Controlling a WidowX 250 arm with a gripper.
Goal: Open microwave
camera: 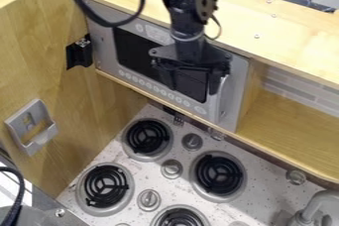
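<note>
I need to swing the microwave [234, 88] open, so next I should grab the upper part of the door's silver vertical handle with my gripper.
My black gripper [191, 84] hangs in front of the right part of the microwave [234, 88], its two fingers spread apart with nothing visible between them. The microwave is silver with a dark window, and its door [102, 46] looks closed. A silver vertical handle [223, 98] stands at the door's right side. The right finger is beside the handle's upper end; whether they touch I cannot tell. The gripper and arm cover part of the window and the door's upper right.
Below lies a speckled stove top [189, 143] with black coil burners [220, 174] and knobs. A wooden wall with a grey holder [31, 127] stands at left, a wooden shelf [291, 121] at right. A wooden top [278, 36] runs above the microwave; a faucet [321, 202] is at lower right.
</note>
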